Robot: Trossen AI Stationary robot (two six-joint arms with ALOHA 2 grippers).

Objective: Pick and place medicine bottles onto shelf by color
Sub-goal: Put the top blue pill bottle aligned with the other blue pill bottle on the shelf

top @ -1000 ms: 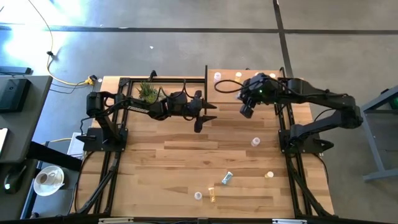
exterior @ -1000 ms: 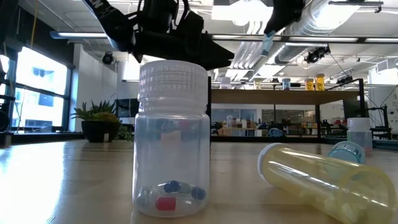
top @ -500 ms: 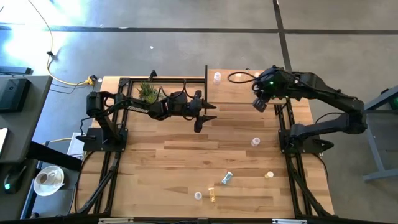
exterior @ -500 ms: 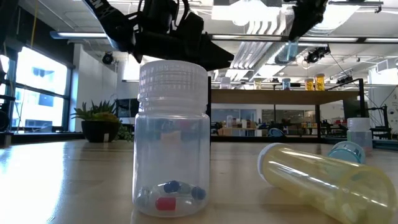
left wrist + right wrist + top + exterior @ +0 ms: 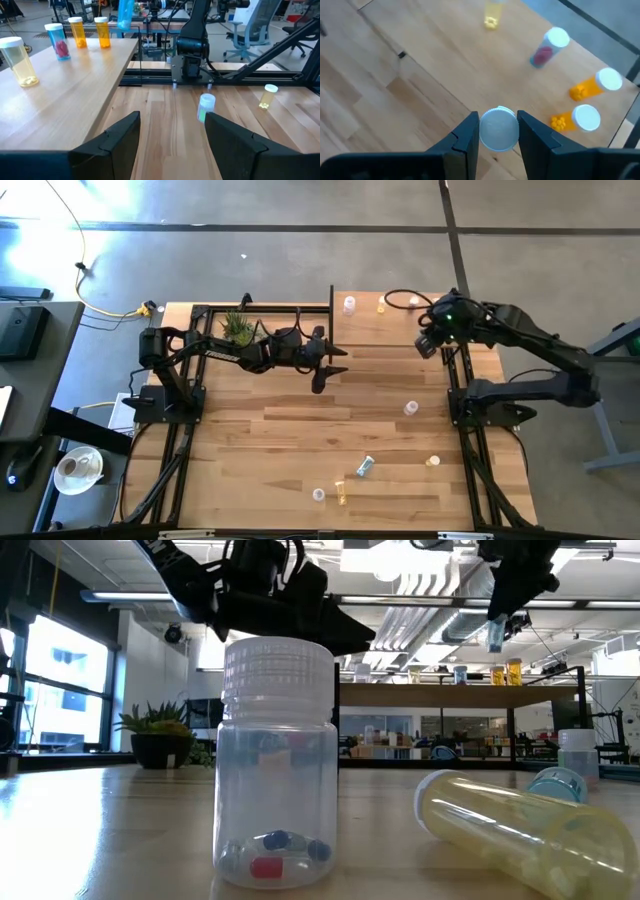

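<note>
The pale blue bottle (image 5: 499,129) hangs above the shelf near its front edge, so it's too early to let go. My right gripper should keep hold until the bottle has been moved about 8 cm toward the other blue bottle and lowered about 5 cm onto the light-wood shelf (image 5: 502,65).
My right gripper (image 5: 428,345) is shut on a pale blue bottle (image 5: 497,635) and holds it in the air over the near edge of the light-wood shelf (image 5: 370,328). On the shelf stand a yellow bottle (image 5: 492,15), a pale blue bottle with red pills (image 5: 547,47) and two orange bottles (image 5: 595,85). My left gripper (image 5: 172,120) is open and empty, level above the table left of the shelf. More bottles are on the table: a clear upright one (image 5: 275,770) and a yellow one lying on its side (image 5: 520,825). My right gripper pinches the pale blue bottle between its two fingers, just under the white cap (image 5: 498,128). The fingers point down from above. The bottle hangs upright below them, lifted clear of the shelf, its lower end (image 5: 125,12) free.
A potted green plant (image 5: 237,328) stands at the table's far left. Loose bottles are on the table near the right arm's base (image 5: 410,408) and toward the near edge (image 5: 366,466) (image 5: 319,494). The black arm frames (image 5: 460,380) run along both sides.
My right gripper has gone toward the table's right edge along the shelf's near side, carrying the pale blue bottle, which stays upright and clear. My left arm has kept still.
</note>
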